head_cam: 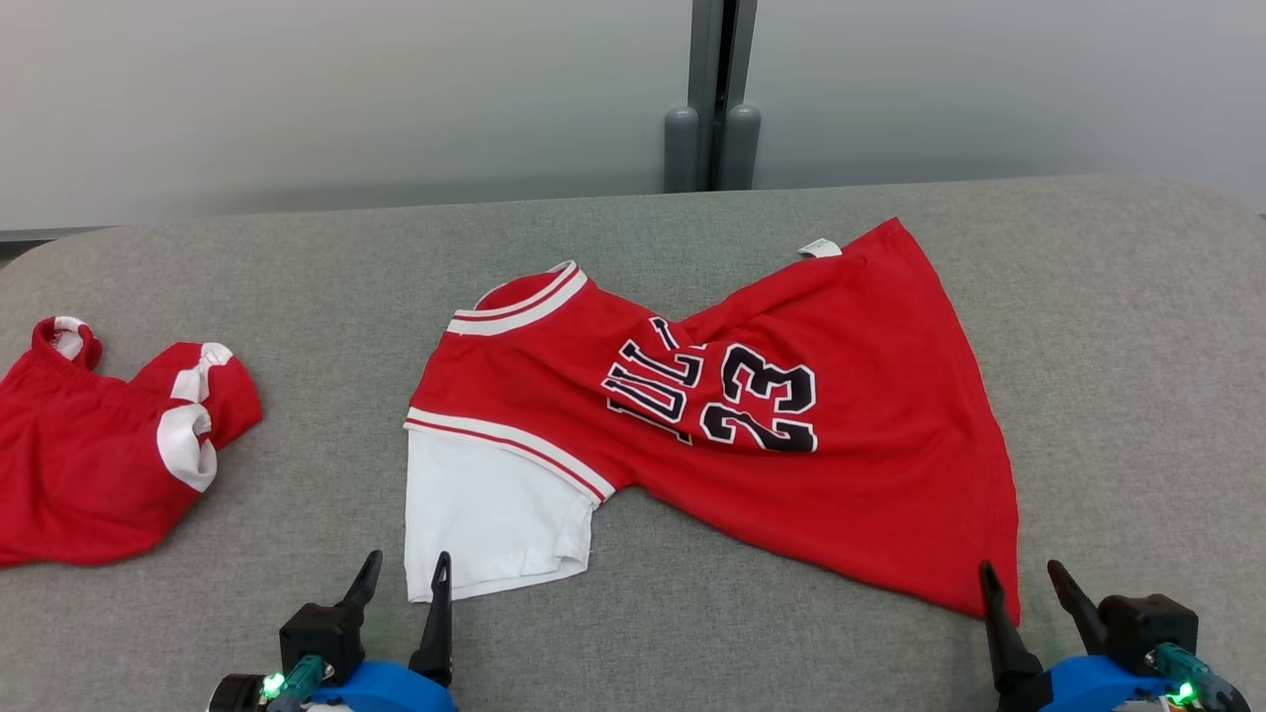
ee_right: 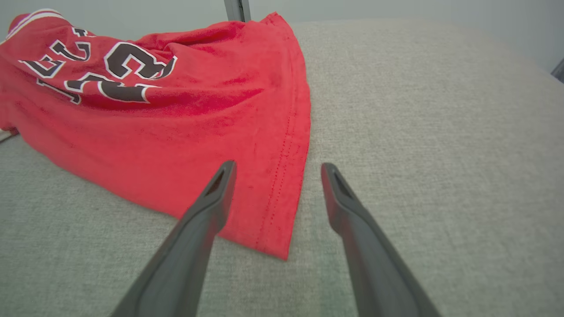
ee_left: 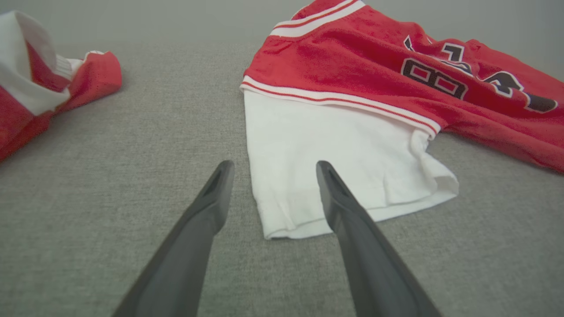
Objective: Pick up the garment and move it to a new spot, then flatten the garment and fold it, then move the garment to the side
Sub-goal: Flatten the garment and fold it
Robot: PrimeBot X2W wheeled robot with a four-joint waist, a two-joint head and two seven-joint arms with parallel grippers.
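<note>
The white sleeve lies flat on the table, so my left gripper will next grab it by its shoulder-side hem corner (head_cam: 420, 588), where a small crease sticks up.
The garment (head_cam: 752, 435) is a red jersey with the number 23 and a white sleeve, lying rumpled across the middle of the grey table. My left gripper (head_cam: 404, 578) is open at the near edge, its tips just short of the white sleeve (ee_left: 335, 158). In the left wrist view my left gripper (ee_left: 273, 169) frames the sleeve's near left corner. My right gripper (head_cam: 1019, 581) is open beside the jersey's near right hem corner. The right wrist view has my right gripper (ee_right: 276, 171) over that red hem (ee_right: 282, 207). Neither gripper holds anything.
A second red and white garment (head_cam: 99, 445) lies bunched at the table's left edge. A grey post (head_cam: 714, 99) stands behind the table (head_cam: 1137, 346) against a pale wall. Bare grey cloth stretches to the right of the jersey.
</note>
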